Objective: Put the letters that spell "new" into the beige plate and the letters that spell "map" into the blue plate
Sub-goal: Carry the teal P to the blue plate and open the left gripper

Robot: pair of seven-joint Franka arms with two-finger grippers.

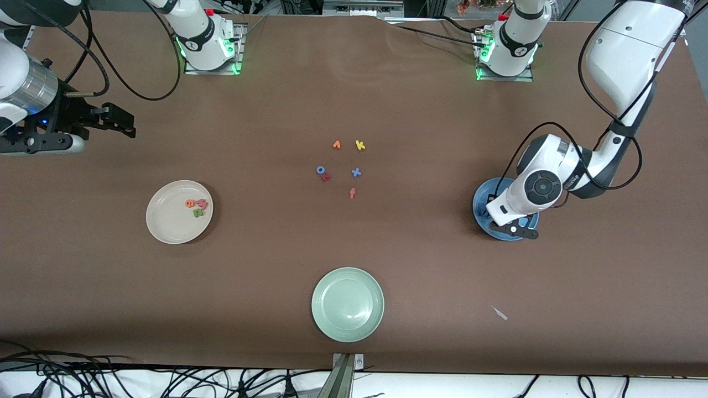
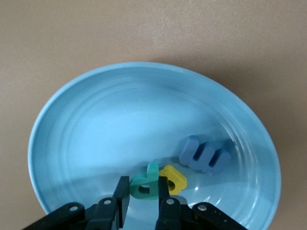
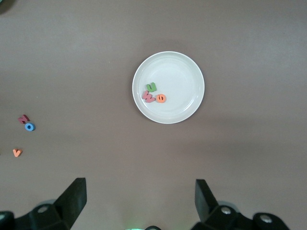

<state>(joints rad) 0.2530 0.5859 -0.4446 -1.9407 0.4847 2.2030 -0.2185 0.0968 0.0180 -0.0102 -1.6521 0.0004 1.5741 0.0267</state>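
Observation:
The teal "p" is low inside the blue plate's rim beside the yellow "a" and would remain there, so my left gripper releases it next.
The blue plate [image 1: 482, 199] [image 2: 96, 81] lies at the left arm's end of the table. My left gripper [image 1: 506, 221] [image 2: 143, 181] is low inside it, shut on the teal "p" [image 2: 144, 188]. The yellow "a" [image 2: 174, 179] touches the "p", and the periwinkle "m" [image 2: 206, 155] lies close by in the same plate. The beige plate [image 1: 166, 221] [image 3: 177, 72] holds the orange "e" [image 1: 190, 203] [image 3: 161, 98], red-pink "w" [image 1: 202, 204] [image 3: 148, 97] and green "n" [image 1: 198, 213] [image 3: 151, 87]. My right gripper [image 1: 119, 121] [image 3: 140, 191] waits open and high over the right arm's end of the table.
A pale green plate [image 1: 347, 304] sits near the front edge. Mid-table lie loose letters: an orange one [image 1: 336, 145], yellow "k [image 1: 360, 145]", blue "o [image 1: 320, 170]" touching a red one [image 1: 326, 177], blue "x [image 1: 356, 172]", red-pink "f [image 1: 352, 193]". A white scrap [image 1: 499, 313] lies nearer the camera than the blue plate.

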